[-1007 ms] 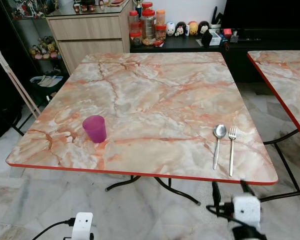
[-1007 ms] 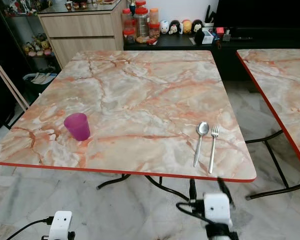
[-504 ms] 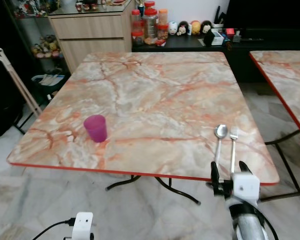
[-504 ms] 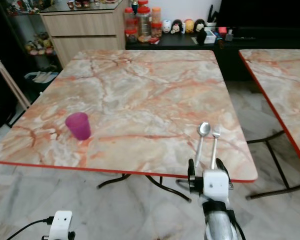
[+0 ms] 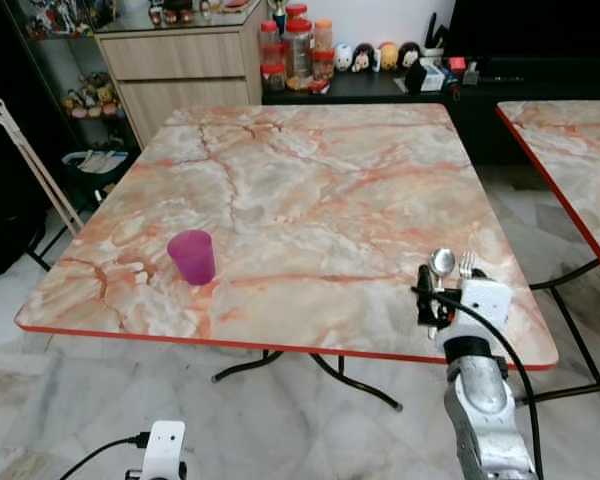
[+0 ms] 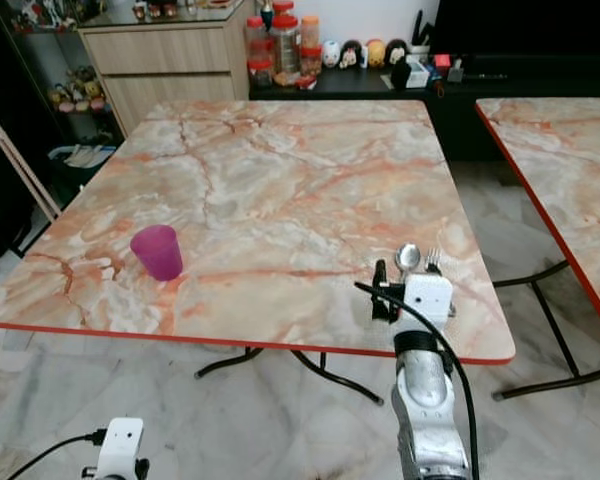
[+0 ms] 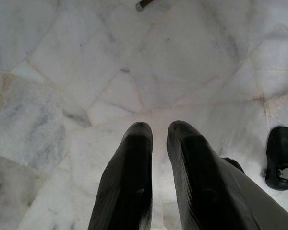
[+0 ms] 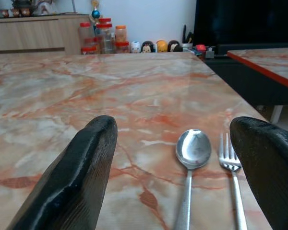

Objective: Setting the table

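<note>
My right gripper grabs the steel spoon by its handle [image 5: 439, 283] next, where the gap to the fork widens, since the fork's teeth lie close beside the spoon's bowl.
A purple cup [image 5: 191, 257] stands upright near the front left of the marble table [image 5: 300, 180]. A spoon [image 5: 439, 263] and a fork [image 5: 467, 265] lie side by side near the front right edge, spoon on the left. My right gripper [image 5: 448, 288] hovers low over their handles, above the table's front edge. In the right wrist view its fingers [image 8: 84, 172] stand wide open, with the spoon [image 8: 193, 149] and fork [image 8: 229, 159] lying between them on the tabletop. My left gripper [image 7: 158, 127] hangs low over the floor, its fingers close together.
A second marble table [image 5: 570, 150] stands to the right across a narrow gap. Jars [image 5: 298, 50] and figurines sit on a dark counter behind, next to a wooden cabinet [image 5: 180, 70]. Black table legs [image 5: 320, 370] cross the tiled floor beneath.
My right arm has risen from below the table's front edge and moved forward over the spoon and fork handles. The cup, spoon and fork have not moved.
</note>
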Controlling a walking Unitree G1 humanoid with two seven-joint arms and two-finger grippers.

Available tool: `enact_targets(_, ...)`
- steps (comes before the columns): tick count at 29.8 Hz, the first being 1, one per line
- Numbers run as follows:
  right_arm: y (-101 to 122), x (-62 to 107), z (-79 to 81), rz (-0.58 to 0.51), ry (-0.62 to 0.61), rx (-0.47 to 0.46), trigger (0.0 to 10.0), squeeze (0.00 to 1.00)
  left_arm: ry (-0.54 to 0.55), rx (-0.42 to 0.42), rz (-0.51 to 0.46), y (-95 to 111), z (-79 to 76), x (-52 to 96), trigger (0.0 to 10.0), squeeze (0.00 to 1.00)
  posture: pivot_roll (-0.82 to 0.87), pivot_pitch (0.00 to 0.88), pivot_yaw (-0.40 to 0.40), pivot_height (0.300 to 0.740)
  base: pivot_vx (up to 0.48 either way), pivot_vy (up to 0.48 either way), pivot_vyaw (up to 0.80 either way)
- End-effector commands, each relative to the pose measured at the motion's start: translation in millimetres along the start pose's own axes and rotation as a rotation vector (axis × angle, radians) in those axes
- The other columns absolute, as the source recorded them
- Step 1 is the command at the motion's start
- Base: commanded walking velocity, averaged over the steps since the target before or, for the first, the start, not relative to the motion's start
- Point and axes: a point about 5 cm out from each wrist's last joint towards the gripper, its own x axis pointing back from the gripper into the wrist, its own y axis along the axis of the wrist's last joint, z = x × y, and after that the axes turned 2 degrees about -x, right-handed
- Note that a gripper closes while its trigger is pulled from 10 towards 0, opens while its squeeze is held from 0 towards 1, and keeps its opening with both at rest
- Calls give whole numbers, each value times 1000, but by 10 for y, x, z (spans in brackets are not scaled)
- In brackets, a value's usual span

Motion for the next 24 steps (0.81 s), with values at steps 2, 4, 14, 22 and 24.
enact_targets(2,2,-83,-2,21,-18,7,10000,0,8,4,4,-19,0,4,10000,0,-90,0,57,740,0,0,0)
enact_targets(4,12,-136,-9,25,-36,-4,10000,0,7,5,6,-24,-6,4,10000,0,-90,0,57,740,0,0,0)
enact_targets(14,77,-414,70,55,-54,-16,10000,0,14,19,3,-10,10,2,10000,0,-75,0,51,740,0,0,0)
enact_targets(22,22,-488,52,94,-100,-40,10000,0,14,25,7,-25,6,5,10000,0,-70,0,52,740,0,0,0)
enact_targets(24,2,-492,49,103,-109,-35,10000,0,12,26,8,-33,-2,6,10000,0,-71,0,52,740,0,0,0)
